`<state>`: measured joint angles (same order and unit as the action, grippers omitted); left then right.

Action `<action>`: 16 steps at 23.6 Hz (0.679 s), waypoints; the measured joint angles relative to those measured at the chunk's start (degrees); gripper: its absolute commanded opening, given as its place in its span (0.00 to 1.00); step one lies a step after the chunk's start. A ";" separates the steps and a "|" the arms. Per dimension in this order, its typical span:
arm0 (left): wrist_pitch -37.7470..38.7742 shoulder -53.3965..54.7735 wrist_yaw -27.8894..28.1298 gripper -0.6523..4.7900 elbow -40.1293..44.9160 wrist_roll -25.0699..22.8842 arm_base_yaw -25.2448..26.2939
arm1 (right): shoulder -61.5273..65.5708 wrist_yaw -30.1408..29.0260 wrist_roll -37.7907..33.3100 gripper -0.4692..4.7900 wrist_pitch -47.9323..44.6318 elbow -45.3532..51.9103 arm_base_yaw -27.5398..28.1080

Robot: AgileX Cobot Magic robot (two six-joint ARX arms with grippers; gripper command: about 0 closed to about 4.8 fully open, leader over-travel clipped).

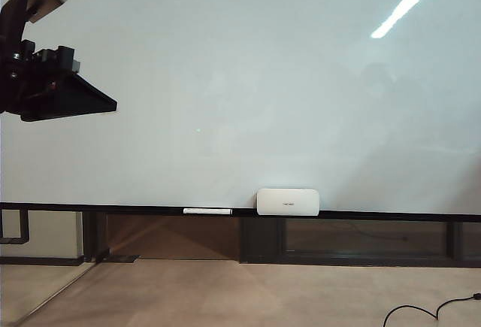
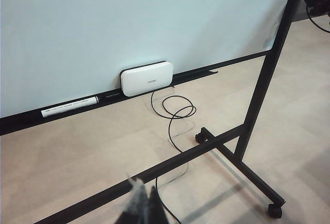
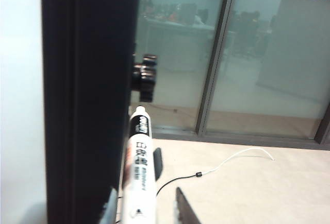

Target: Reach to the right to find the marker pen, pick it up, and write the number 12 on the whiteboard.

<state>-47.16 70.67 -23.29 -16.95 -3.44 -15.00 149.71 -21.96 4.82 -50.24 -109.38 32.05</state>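
Next, my right gripper grabs the marker pen by the rear of its body [image 3: 138,206], so that the marker pen's writing tip [image 3: 140,110] stays free to mark the whiteboard.
The marker pen [image 3: 139,183], white with black print, stands upright beside the black edge frame [image 3: 87,105] of the whiteboard [image 1: 263,79]. My right gripper [image 3: 147,214] is open around it. The pen lies close to one finger [image 3: 112,209], and a clear gap separates it from the other finger [image 3: 185,214]. The right arm is outside the exterior view. My left gripper [image 1: 105,105] hangs high at the board's left side, fingers shut and empty [image 2: 144,208], pointing to the right across the board. The number 12 is not in view on the board.
On the board's dark ledge lie a slim white stick [image 1: 207,210] [image 2: 69,106] and a white rounded box [image 1: 288,201] [image 2: 146,78]. A black cable [image 2: 175,113] loops on the floor. The board's wheeled stand leg [image 2: 242,167] is off to the right of my left gripper. Glass partitions [image 3: 258,59] stand behind the pen.
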 measured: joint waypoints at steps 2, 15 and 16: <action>0.00 0.00 0.00 0.11 0.00 -0.02 0.00 | 0.00 0.00 0.04 0.37 0.04 0.00 -0.15; 0.00 0.00 0.00 0.11 0.00 -0.22 0.00 | 0.02 0.24 0.26 0.09 1.33 -0.07 -0.15; 0.00 0.00 0.00 0.11 0.00 -0.24 0.00 | 0.00 0.24 0.26 0.09 1.31 -0.09 -0.15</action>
<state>-47.16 70.67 -23.29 -16.95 -3.68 -15.00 149.71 -21.71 5.08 -48.93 -109.47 31.90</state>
